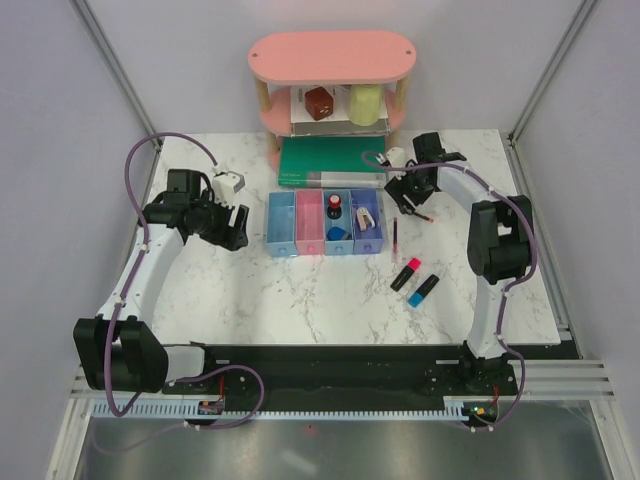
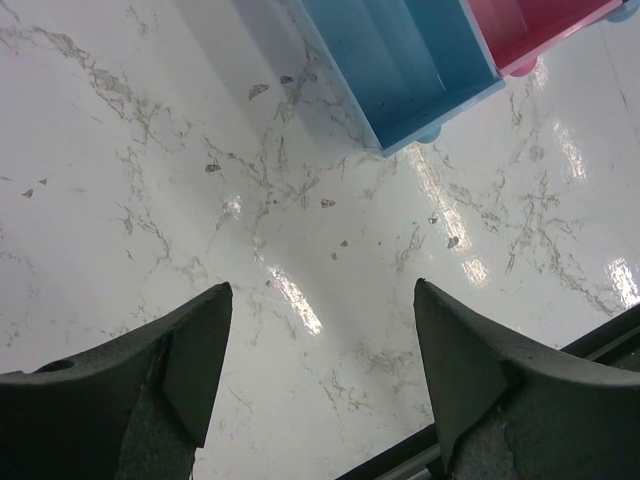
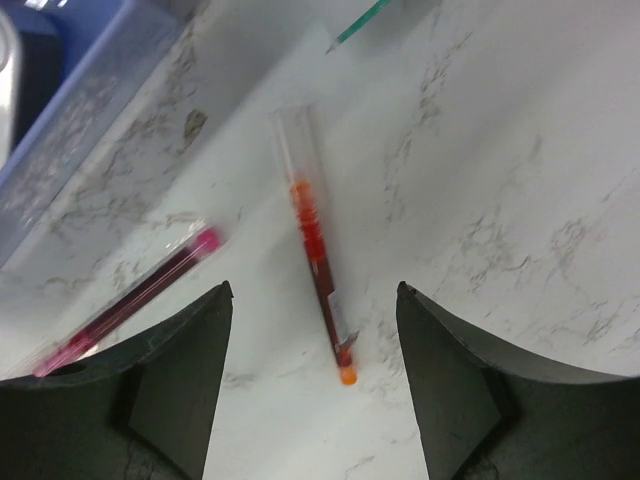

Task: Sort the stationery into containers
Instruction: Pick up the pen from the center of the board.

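My right gripper isn't ready to close on the orange-red pen [image 1: 418, 214] [image 3: 318, 255] yet, because its fingers are above the pen between them, so it should go lower first.
The four joined bins [image 1: 325, 222] stand mid-table: light blue [image 1: 281, 222], pink [image 1: 309, 222], blue [image 1: 338, 220] and purple-blue [image 1: 367, 235]. The blue bin holds a red-black round piece [image 1: 334, 205] and a blue piece [image 1: 338, 236]. The purple-blue bin holds a beige-white piece [image 1: 366, 216]. My right gripper [image 3: 315, 290] is open above an orange-red pen [image 3: 318, 255] with a clear cap, which lies between the fingers. A second dark red pen [image 3: 130, 300] lies beside the purple-blue bin [image 3: 70, 120]. Pink-ended [image 1: 405, 273] and blue-ended [image 1: 423, 290] highlighters lie nearer me. My left gripper [image 2: 323, 285] is open and empty over bare marble.
A flat green book [image 1: 330, 162] lies behind the bins, and its corner shows in the right wrist view [image 3: 360, 22]. A pink two-tier shelf [image 1: 330, 60] with brown and yellow objects stands at the back. The left wrist view shows the light blue bin [image 2: 400, 60] and the pink bin [image 2: 540, 25].
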